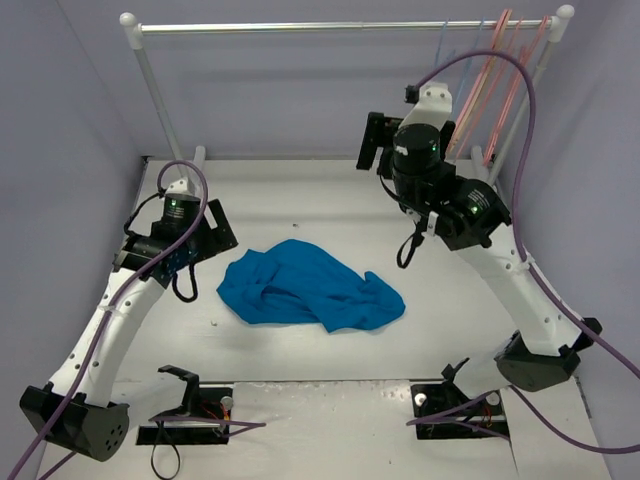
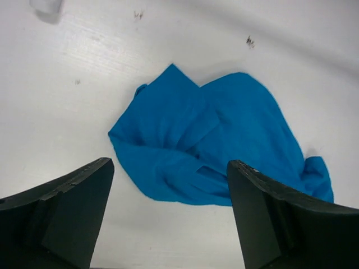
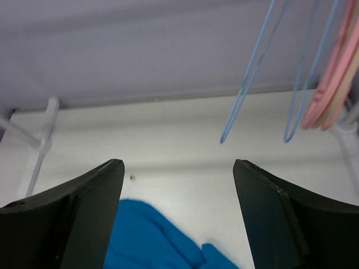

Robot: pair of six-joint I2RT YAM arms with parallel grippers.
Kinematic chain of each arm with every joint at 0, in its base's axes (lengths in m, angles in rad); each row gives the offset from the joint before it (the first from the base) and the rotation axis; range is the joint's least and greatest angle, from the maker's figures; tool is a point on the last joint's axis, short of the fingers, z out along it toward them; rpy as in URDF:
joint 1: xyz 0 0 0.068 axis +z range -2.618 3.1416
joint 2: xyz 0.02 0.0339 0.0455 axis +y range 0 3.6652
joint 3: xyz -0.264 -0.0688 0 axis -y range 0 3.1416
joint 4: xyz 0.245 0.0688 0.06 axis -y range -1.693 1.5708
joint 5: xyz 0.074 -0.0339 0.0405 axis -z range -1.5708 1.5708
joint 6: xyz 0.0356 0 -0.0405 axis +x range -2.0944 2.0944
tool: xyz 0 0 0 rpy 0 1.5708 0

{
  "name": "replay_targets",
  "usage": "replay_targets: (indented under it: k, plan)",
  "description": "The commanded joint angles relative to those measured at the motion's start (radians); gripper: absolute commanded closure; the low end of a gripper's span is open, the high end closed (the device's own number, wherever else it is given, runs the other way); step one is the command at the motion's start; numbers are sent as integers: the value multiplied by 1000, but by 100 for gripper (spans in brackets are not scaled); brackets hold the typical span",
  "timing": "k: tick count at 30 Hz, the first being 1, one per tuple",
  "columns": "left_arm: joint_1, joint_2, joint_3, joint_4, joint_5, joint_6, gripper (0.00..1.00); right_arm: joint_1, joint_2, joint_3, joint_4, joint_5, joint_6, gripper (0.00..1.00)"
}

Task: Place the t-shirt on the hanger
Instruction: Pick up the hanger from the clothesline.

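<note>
A light-blue hanger needs to be reached by my right gripper and picked up by its near end (image 3: 225, 136), so that the hanger's far end stays free to enter the t-shirt.
The bright blue t-shirt (image 1: 310, 287) lies crumpled on the white table between the arms. In the left wrist view the t-shirt (image 2: 213, 140) is just ahead of my open fingers. My left gripper (image 1: 222, 228) (image 2: 169, 165) hovers left of the shirt, open and empty. My right gripper (image 1: 378, 140) (image 3: 178, 163) is raised at the back right, open and empty, and faces the rack. Two thin light-blue wire hangers (image 1: 447, 45) (image 3: 247, 78) hang from the rail, above and right of the right gripper and apart from it. Their hooks are out of the wrist view.
A white clothes rail (image 1: 340, 27) spans the back on two posts (image 1: 155, 85). Several pink and salmon hangers (image 1: 500, 80) (image 3: 331, 73) hang right of the blue ones. Grey walls close in both sides. Black fixtures (image 1: 185, 395) sit at the near edge.
</note>
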Motion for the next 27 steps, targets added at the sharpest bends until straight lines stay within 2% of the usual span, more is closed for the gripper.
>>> replay_targets:
  k: [1,5,9,15,20,27]
  plan:
    - [7,-16,40,-117,5,37,17,-16,80,106,80,240,-46,18]
    - [7,-41,35,-166,28,45,15,-72,167,223,100,241,-56,16]
    - [9,-73,11,-178,60,46,15,-190,273,345,62,156,-12,16]
    - [7,-101,-11,-184,78,46,15,-334,367,387,71,15,43,18]
    - [7,-114,-35,-179,86,45,15,-388,430,384,105,-93,48,20]
    - [9,-118,-41,-178,111,51,15,-398,481,396,100,-119,55,24]
